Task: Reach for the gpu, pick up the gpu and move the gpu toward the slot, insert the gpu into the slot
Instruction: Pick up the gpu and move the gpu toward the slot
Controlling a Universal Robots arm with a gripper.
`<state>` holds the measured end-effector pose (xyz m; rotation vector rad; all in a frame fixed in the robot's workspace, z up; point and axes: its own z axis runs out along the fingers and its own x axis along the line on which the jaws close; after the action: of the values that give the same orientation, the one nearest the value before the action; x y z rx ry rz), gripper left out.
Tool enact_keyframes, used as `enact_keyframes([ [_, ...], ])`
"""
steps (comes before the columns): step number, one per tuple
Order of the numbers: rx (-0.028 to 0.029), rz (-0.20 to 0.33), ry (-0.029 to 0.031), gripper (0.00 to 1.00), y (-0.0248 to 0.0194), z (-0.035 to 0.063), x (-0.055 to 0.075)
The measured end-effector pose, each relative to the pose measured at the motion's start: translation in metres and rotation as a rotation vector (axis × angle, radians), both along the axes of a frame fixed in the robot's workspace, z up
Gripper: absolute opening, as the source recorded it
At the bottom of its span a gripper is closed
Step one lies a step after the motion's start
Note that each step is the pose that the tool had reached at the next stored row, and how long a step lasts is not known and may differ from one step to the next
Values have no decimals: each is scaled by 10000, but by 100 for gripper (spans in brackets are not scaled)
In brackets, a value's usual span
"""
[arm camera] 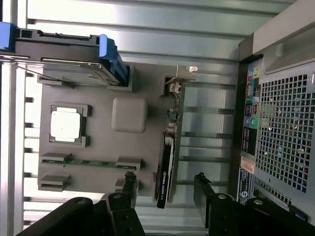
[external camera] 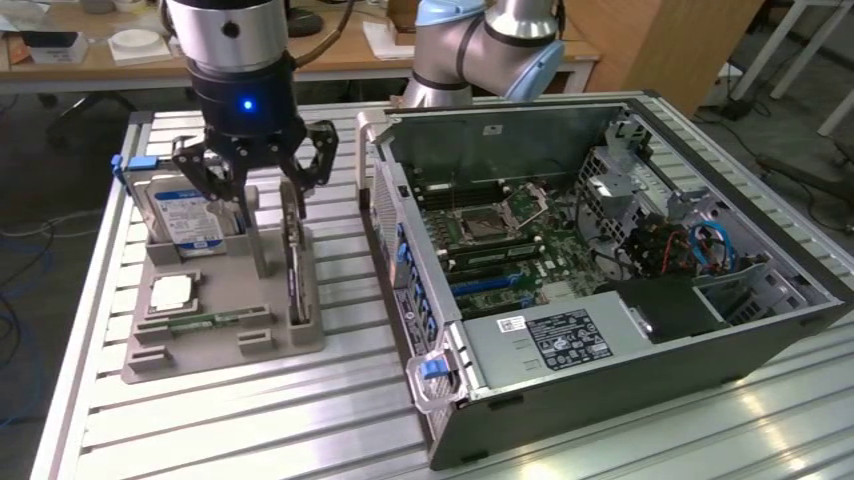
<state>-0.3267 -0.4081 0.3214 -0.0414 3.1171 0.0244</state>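
The gripper next picks up the GPU by its upper edge (external camera: 290, 205), where both its sides stand free, since the tray's groove (external camera: 302, 322) holds its lower edge.
The gpu (external camera: 296, 275) stands on its long edge in a groove of a grey holder tray (external camera: 267, 345) on the exterior view's left. My gripper (external camera: 274, 212) hangs open just above it, a finger on either side of the card's upper edge, touching nothing. In the wrist view the gpu (arm camera: 170, 147) runs edge-on, black fan face and silver bracket showing, and its near end lies between my two black fingers (arm camera: 130, 189). The slot (external camera: 497, 284) is a long narrow strip on the green motherboard (external camera: 534, 245) inside the open computer case.
The tray also holds a silver hard drive with a blue label (external camera: 187, 215), a square processor (external camera: 174, 292) and a narrow memory stick (external camera: 214, 322). The open case (external camera: 627, 330) stands on the slatted metal table (external camera: 240, 420), with drive cages and cables inside.
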Motion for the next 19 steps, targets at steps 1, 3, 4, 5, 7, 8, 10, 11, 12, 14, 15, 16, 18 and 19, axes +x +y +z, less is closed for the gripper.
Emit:
enact_keyframes([
  [1,0,-112,-3,59,0,-18,0],
  [3,0,-299,-6,59,0,-54,1],
  [4,0,-355,-6,59,0,-72,5],
  [5,0,-401,-6,59,-1,-91,11],
  [7,-1,-479,-5,59,-2,-127,17],
  [8,0,-509,-7,59,-3,-146,20],
  [10,0,-563,-8,59,-6,-181,27],
  [11,-1,-588,-10,59,-8,-199,30],
  [12,0,-614,-13,59,-12,-219,33],
  [14,1,-658,-17,59,-18,-255,37],
  [15,0,-687,-19,59,-21,-273,37],
  [16,0,-723,-21,59,-24,-291,36],
  [18,-1,-788,-22,59,-30,-327,37],
  [19,1,-816,-23,59,-33,-346,37],
])
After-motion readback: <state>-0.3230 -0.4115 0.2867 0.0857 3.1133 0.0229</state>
